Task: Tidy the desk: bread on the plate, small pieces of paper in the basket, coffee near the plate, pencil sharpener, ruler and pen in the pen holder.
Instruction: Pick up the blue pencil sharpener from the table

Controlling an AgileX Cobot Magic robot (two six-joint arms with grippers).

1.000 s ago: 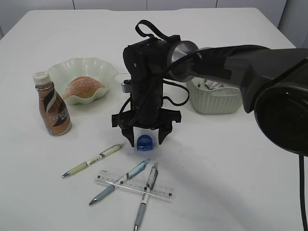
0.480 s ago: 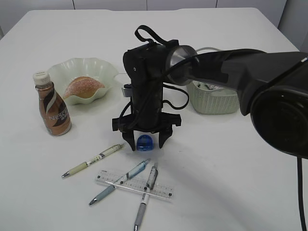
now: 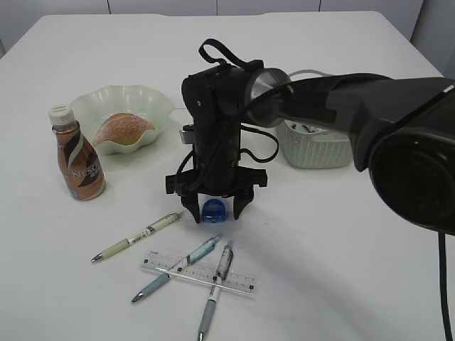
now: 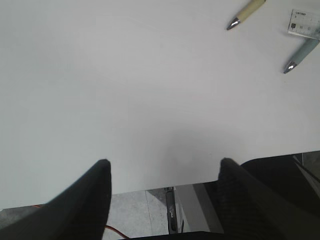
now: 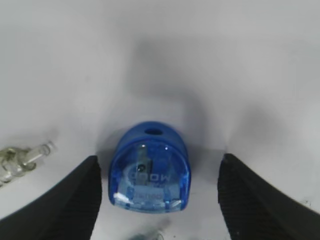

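Note:
The blue pencil sharpener point(image 5: 150, 172) curves round at its domed end point(image 5: 153, 128). So my right gripper will grab it across its two facing sides next.
The blue pencil sharpener point(image 3: 212, 211) point(image 5: 150, 172) lies on the white desk point(image 3: 341, 249). My right gripper point(image 3: 216, 214) point(image 5: 160, 165) stands open straddling it, one finger on each side with a gap to both. My left gripper point(image 4: 164, 164) is open and empty over the desk's near edge. The bread point(image 3: 122, 128) sits in the wavy green plate point(image 3: 92, 99), with the coffee point(image 3: 78, 156) just in front. The clear ruler point(image 3: 242, 283) point(image 4: 305, 22) lies on top of two pens point(image 3: 178, 268) point(image 3: 217, 288); a third pen point(image 3: 138, 238) lies to the left. The pen holder is hidden.
The green basket point(image 3: 320, 149) stands behind the right arm point(image 3: 341, 92) with crumpled paper point(image 3: 309, 128) inside. The arm spans the middle right of the desk. Pen tips point(image 4: 245, 14) show at the top right of the left wrist view.
My right gripper has come down a little around the pencil sharpener, which has stayed in place. The left gripper has not moved.

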